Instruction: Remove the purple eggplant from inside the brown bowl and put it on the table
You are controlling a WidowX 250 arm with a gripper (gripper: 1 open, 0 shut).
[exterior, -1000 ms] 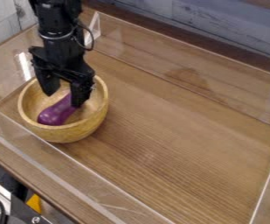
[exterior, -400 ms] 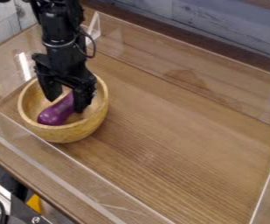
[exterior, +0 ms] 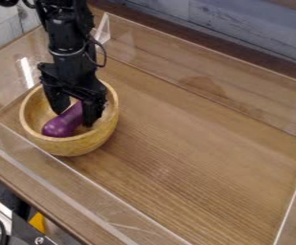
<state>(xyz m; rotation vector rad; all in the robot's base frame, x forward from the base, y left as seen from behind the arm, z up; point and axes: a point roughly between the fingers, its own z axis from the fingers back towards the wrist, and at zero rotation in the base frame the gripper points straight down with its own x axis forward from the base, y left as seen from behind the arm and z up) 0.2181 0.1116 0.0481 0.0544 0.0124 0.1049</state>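
I need to grab the stem end of the purple eggplant (exterior: 62, 122) with my gripper next, to take it out of the brown bowl.
The purple eggplant (exterior: 62, 122) lies inside the brown bowl (exterior: 90, 140) at the left of the table (exterior: 201, 153). My gripper (exterior: 71, 108) points straight down into the bowl, directly over the eggplant's upper end. Its black fingers (exterior: 91, 107) stand open on either side of the eggplant, low between the bowl's walls. Whether the fingers touch the eggplant cannot be told. The eggplant's stem end is hidden behind the fingers.
Low clear acrylic walls (exterior: 150, 215) border the tabletop on all sides. The bowl sits close to the left wall (exterior: 2, 72). Bare wood-grain surface stretches to the right of the bowl. A grey wood-plank-pattern backdrop (exterior: 259, 24) stands behind the far wall.
The gripper has sunk slightly deeper into the bowl around the eggplant, still open. The eggplant and bowl have not moved.
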